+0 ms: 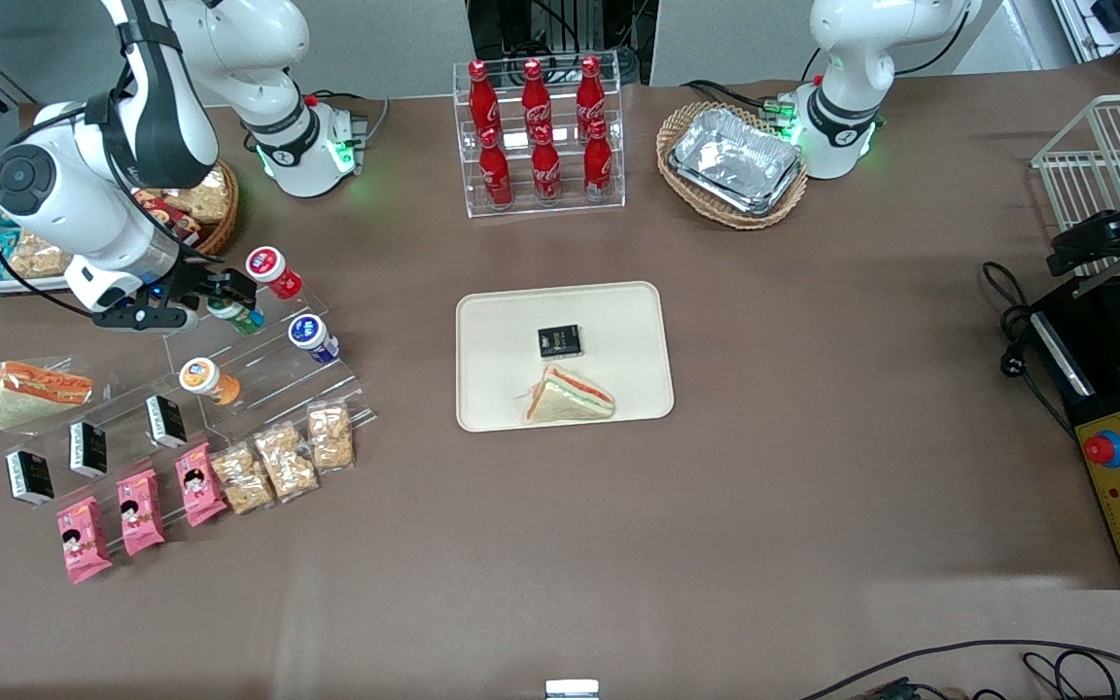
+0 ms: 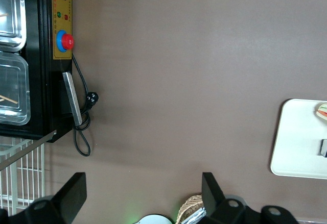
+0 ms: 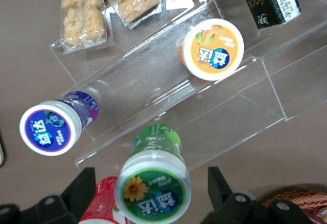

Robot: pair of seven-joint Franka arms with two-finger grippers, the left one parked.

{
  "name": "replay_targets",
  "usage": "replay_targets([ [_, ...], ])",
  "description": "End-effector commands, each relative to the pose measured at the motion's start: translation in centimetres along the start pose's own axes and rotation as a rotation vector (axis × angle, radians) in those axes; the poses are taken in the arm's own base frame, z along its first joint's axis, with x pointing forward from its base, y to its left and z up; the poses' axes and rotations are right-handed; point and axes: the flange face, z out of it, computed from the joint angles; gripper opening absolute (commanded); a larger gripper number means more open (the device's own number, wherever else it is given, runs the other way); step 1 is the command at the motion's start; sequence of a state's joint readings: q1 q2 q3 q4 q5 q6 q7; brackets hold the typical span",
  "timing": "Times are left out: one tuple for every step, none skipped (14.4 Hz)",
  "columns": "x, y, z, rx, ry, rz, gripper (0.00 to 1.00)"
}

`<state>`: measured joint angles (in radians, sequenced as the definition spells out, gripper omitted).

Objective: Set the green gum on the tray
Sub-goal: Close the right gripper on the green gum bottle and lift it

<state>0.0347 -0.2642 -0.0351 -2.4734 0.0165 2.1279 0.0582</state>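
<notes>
The green gum should go on the cream tray, so my right gripper next needs to grab the gum by its white-rimmed lid (image 3: 153, 191) to place it there.
The green gum (image 1: 237, 316) stands on the upper step of a clear acrylic stand (image 1: 259, 374), its green-and-white lid with a yellow flower facing up (image 3: 152, 191). My right gripper (image 1: 212, 295) is open and sits over it. In the right wrist view the gripper (image 3: 149, 187) has one dark finger (image 3: 79, 183) on each side of the lid, with a gap at each. The red-lidded bottle (image 3: 99, 206) lies close against the gum, beside one finger. The cream tray (image 1: 618, 321) lies at the table's middle, toward the parked arm from the stand, and holds a sandwich (image 1: 568, 397) and a black packet (image 1: 559, 341).
On the stand are a red-lidded bottle (image 1: 271, 268), a blue-lidded one (image 1: 311, 335) and an orange-lidded one (image 1: 206, 378), with black cartons, pink packets and snack bags nearer the camera. A cola rack (image 1: 539, 136) and a wicker basket of foil trays (image 1: 733, 163) stand farther from the camera.
</notes>
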Motion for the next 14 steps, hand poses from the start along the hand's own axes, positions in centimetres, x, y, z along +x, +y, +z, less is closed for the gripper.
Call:
replay_targets([
  [-0.8,0.1,0.2,0.013,0.021,0.018,0.87],
  [-0.8,0.1,0.1,0.013,0.022,0.018,0.81],
  [-0.8,0.2,0.1,0.013,0.021,0.014,0.73],
  [-0.8,0.3,0.1,0.013,0.021,0.014,0.64],
  [-0.8,0.3,0.1,0.014,0.021,0.014,0.62],
  [-0.8,0.3,0.1,0.014,0.019,0.014,0.58],
  [-0.8,0.3,0.2,0.014,0.018,0.014,0.50],
  [-0.9,0.3,0.2,0.014,0.016,0.013,0.42],
  [-0.8,0.4,0.1,0.014,0.016,0.014,0.37],
  [-0.8,0.4,0.1,0.014,0.016,0.014,0.30],
  [-0.7,0.4,-0.1,0.013,0.018,0.010,0.28],
  [-0.6,0.5,-0.5,0.012,0.019,0.009,0.27],
  [-0.4,0.5,-1.1,0.011,0.024,0.006,0.26],
  [0.0,0.5,-2.3,0.007,0.029,0.003,0.23],
])
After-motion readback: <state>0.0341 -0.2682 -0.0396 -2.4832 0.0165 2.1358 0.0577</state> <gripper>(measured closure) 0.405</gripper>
